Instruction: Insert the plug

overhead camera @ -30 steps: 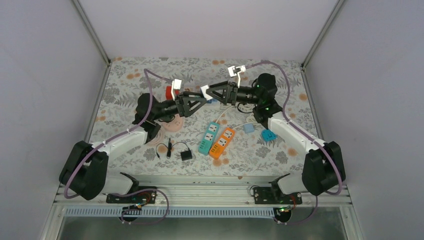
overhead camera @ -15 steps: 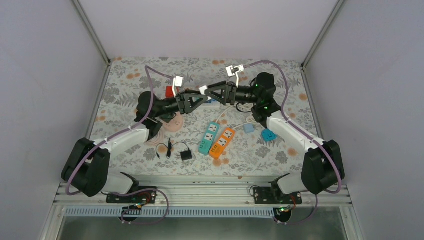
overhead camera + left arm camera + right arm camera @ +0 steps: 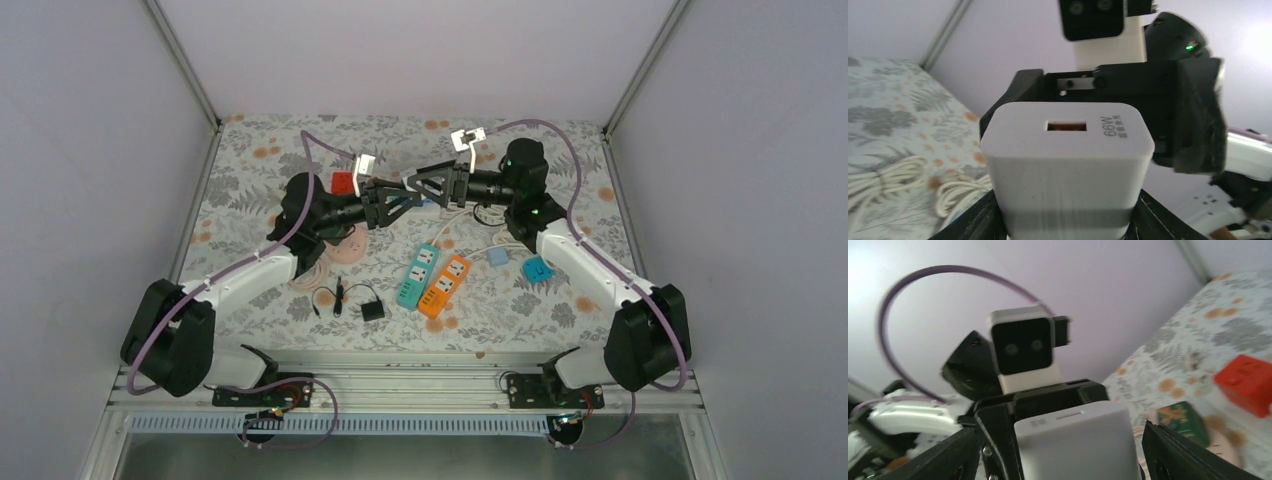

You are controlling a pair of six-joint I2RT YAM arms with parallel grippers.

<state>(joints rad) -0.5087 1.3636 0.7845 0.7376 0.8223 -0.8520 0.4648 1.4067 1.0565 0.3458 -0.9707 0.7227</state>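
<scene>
The white charger plug (image 3: 410, 183) (image 3: 1079, 446) will next be gripped across its opposite sides by my right gripper. This leaves the plug's end away from the USB port free to insert.
A white 66W charger plug (image 3: 1068, 165) with a USB port sits tight between the jaws of my left gripper (image 3: 1065, 220), held in the air. In the top view the two grippers meet tip to tip above the back middle of the table, left gripper (image 3: 398, 195), right gripper (image 3: 420, 186), with the charger (image 3: 409, 183) between them. In the right wrist view the charger (image 3: 1078, 445) lies between my right gripper's (image 3: 1063, 452) spread fingers, with gaps beside it. A teal power strip (image 3: 418, 273) and an orange power strip (image 3: 446, 285) lie on the table below.
A black adapter with cable (image 3: 372, 311) lies near the front. A red box (image 3: 344, 183), a pink plate (image 3: 345, 248), white coiled cables (image 3: 455, 215), a pale blue block (image 3: 497, 256) and a blue piece (image 3: 538, 269) lie around the strips.
My left gripper has barely moved, holding the charger at the right gripper's tip. The two grippers now overlap around it.
</scene>
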